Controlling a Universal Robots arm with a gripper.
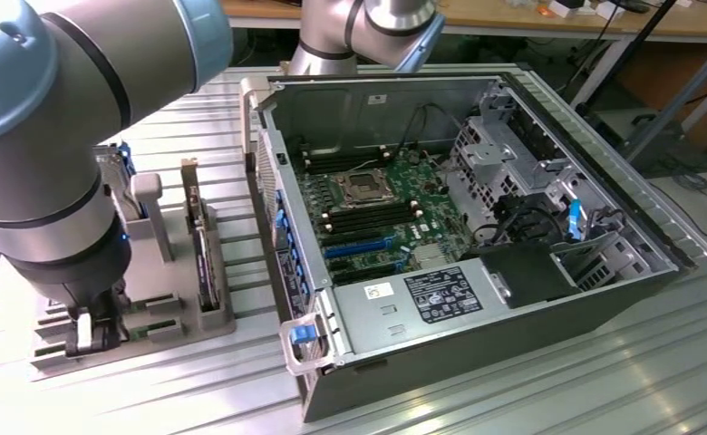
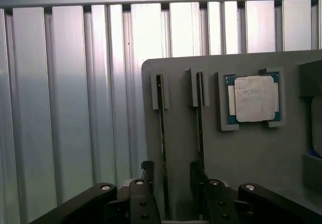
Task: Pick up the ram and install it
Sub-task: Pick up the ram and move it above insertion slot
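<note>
The holder's posts hold the ends of the nearer ram stick, so my gripper needs to grab the open middle of its flat sides next. Then the ram stick can be installed.
Two ram sticks stand on edge in slots of a grey holder plate (image 2: pixel 241 153). In the wrist view the nearer ram stick (image 2: pixel 163 133) runs between my fingers, while the second ram stick (image 2: pixel 199 123) lies just beyond one dark fingertip (image 2: pixel 196 169). My gripper (image 2: pixel 171 172) is open, straddling the first stick without touching it. In the exterior view my gripper (image 1: pixel 88 331) hangs low over the holder plate (image 1: pixel 160 331) at the exterior view's left. The open computer case (image 1: pixel 450 208) shows the motherboard with black memory slots (image 1: pixel 356 219) beside the CPU socket (image 1: pixel 363 188).
A processor chip (image 2: pixel 251 99) rests in a pocket of the holder plate. An upright expansion card (image 1: pixel 194 236) stands on the plate between my gripper and the case. The ribbed metal table (image 1: pixel 547 381) runs under everything. My arm's base (image 1: pixel 342 36) is behind the case.
</note>
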